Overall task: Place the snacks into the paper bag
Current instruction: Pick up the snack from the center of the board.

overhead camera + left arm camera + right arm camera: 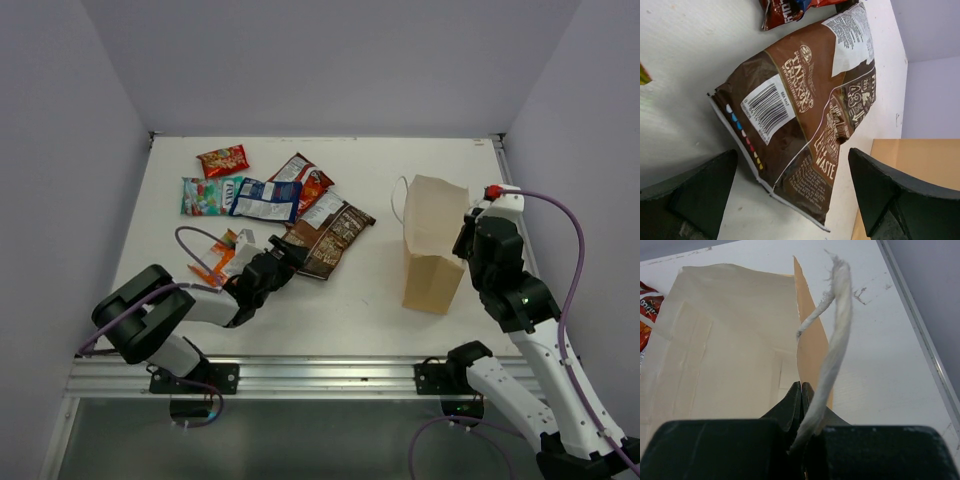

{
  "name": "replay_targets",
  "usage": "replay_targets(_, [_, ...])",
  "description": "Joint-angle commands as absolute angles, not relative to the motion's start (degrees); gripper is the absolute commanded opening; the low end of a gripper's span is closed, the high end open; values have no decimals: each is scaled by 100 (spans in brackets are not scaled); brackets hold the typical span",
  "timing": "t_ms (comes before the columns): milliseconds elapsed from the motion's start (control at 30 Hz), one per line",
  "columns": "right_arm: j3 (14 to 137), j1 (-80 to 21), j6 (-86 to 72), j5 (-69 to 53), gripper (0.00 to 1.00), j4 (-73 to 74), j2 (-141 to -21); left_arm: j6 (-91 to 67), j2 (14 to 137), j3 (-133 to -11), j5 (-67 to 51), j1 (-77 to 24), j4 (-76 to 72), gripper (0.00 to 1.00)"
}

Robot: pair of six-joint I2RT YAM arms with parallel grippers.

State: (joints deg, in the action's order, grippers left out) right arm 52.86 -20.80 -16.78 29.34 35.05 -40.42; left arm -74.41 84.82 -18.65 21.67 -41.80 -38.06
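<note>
The dark brown packet should be grabbed next by its sealed near edge (pixel 314 271) with my left gripper, which leaves the packet's far end free to go into the bag (pixel 435 250).
The snacks lie in a cluster at the back left: a red packet (pixel 222 160), a teal-green one (pixel 204 195), a blue-white one (pixel 265 199), an orange-red one (pixel 306 180) and an orange-white one (pixel 228 250) beside my left wrist. My left gripper (pixel 289 257) is open and low over the near end of the dark brown packet (pixel 332 236). In the left wrist view the brown packet (pixel 795 110) lies between the spread fingers (pixel 695 192). The paper bag (pixel 435 250) stands upright with its mouth open. My right gripper (pixel 801 389) is shut on its right rim (pixel 812 340), beside a white cord handle (pixel 832 350).
The table's right edge rail (pixel 520 225) runs close behind the right arm. Grey walls enclose the table on three sides. The metal frame (pixel 300 375) borders the near edge. The bag's other handle (pixel 399 200) hangs on its left side.
</note>
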Motion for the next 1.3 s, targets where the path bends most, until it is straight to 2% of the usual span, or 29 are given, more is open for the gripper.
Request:
replay_targets(0, [5256,-2057,-1582,2821,2,3278,-3999,-7673,9025,-2047,2575,-4245,-4447,97])
replay_targets(233, [5256,-2048,-1582,2804,2,3270,-4008,-7910,9878,-2259,2645,-4245,-5097,93])
replay_targets(400, [5256,-2057,-1573,2795,2,3252,-4043,-7857,10081,-2417,2821,-4245,-5107,83])
replay_targets(433, [5256,-2057,-1573,2795,2,3243,-4052,-7831,10116,-2443,2847,-4254,-5124,75])
replay_targets(500, [5256,-2057,-1573,2804,2,3243,-4060,-7779,10169,-2478,2900,-4254,-5176,68])
replay_targets(533, [5256,-2057,-1565,2795,2,3252,-4061,-7761,10178,-2496,2918,-4245,-5194,59])
replay_targets(600, [5256,-2048,-1565,2804,2,3261,-4061,-7708,10187,-2505,2953,-4245,-5247,47])
replay_targets(633, [5256,-2048,-1573,2804,2,3261,-4061,-7691,10178,-2514,2971,-4245,-5264,38])
replay_targets(700, [5256,-2057,-1565,2804,2,3261,-4061,-7629,10108,-2522,2971,-4236,-5265,30])
replay_targets(733, [5256,-2057,-1564,2804,2,3261,-4061,-7603,10073,-2514,2953,-4236,-5247,22])
replay_targets(800, [5265,-2057,-1547,2795,1,3270,-4069,-7419,9898,-2522,2892,-4236,-5151,15])
replay_targets(833, [5273,-2057,-1538,2795,1,3278,-4069,-7374,9818,-2540,2865,-4245,-5072,8])
replay_targets(933, [5309,-2057,-1477,2760,1,3287,-4034,-7094,9449,-2566,2725,-4236,-4782,0])
replay_targets(1267, [5397,-2065,-1213,2304,1,3323,-3990,-5890,7657,-3321,2250,-4236,-2692,0])
